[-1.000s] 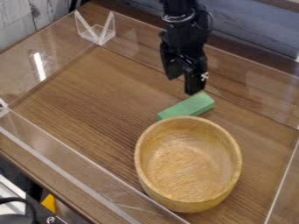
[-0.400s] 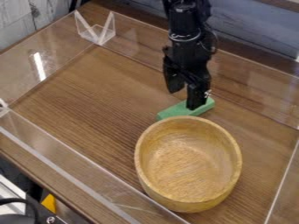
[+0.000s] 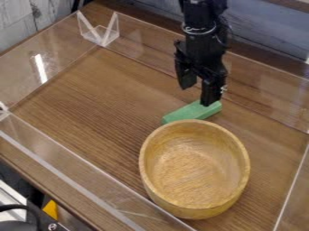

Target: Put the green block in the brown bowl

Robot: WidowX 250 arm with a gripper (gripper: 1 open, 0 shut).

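Observation:
My fingers hang above the block, its top side in sight below them, so my gripper moves lower next before it closes on the green block.
The green block lies flat on the wooden table, just behind the far rim of the brown bowl. The bowl is large, round and light wood, and stands upright with nothing inside it. My black gripper points straight down over the block's right end, its jaws open with nothing between them. One fingertip hangs just above the block's far right end and hides part of it. I cannot tell whether it touches the block.
Clear acrylic walls fence the table on the left, front and right. A small clear plastic stand sits at the back left. Bare wood table stretches to the left of the block and bowl.
The gripper has edged slightly to the right over the block and stays open. The block and bowl have not moved.

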